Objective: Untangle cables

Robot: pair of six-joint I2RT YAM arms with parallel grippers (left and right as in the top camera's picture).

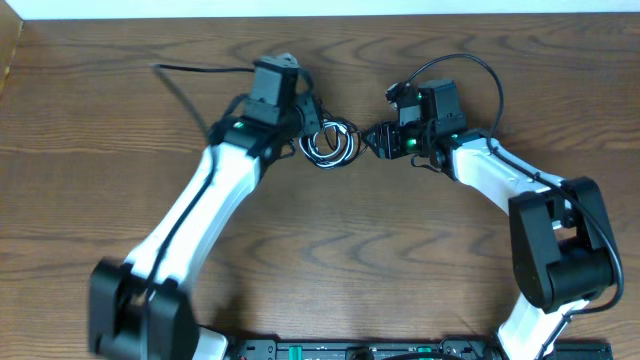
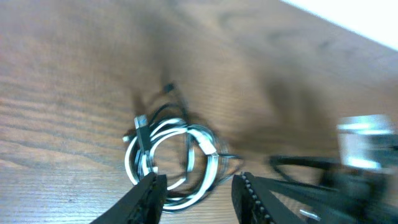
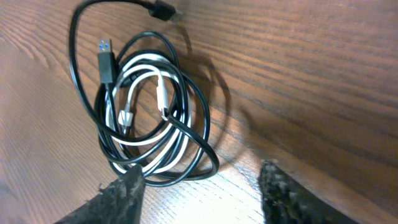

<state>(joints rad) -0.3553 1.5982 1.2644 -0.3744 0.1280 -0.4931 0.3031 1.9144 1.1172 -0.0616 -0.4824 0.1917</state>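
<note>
I should grab the coil by its near edge with my left gripper next. The plug ends then stay free for my right gripper to untangle.
The cables (image 1: pixel 330 143) lie on the wooden table as one tangled coil, a black cord and a white cord looped together between my two grippers. In the right wrist view a black plug lies at the coil's upper rim and the white cord's plug end (image 3: pixel 160 90) lies inside the coil. My left gripper (image 2: pixel 199 186) is open, and the coil (image 2: pixel 180 199) lies on the table below its raised fingertips. My right gripper (image 3: pixel 202 183) is open over bare wood, its left fingertip (image 3: pixel 127 186) at the coil's rim. Neither holds anything.
A thicker black arm wire (image 1: pixel 190 70) trails over the table at the back left. The table's far edge (image 1: pixel 320 12) meets a white wall. Both arm bases stand at the front, left (image 1: pixel 140 315) and right (image 1: pixel 560 250).
</note>
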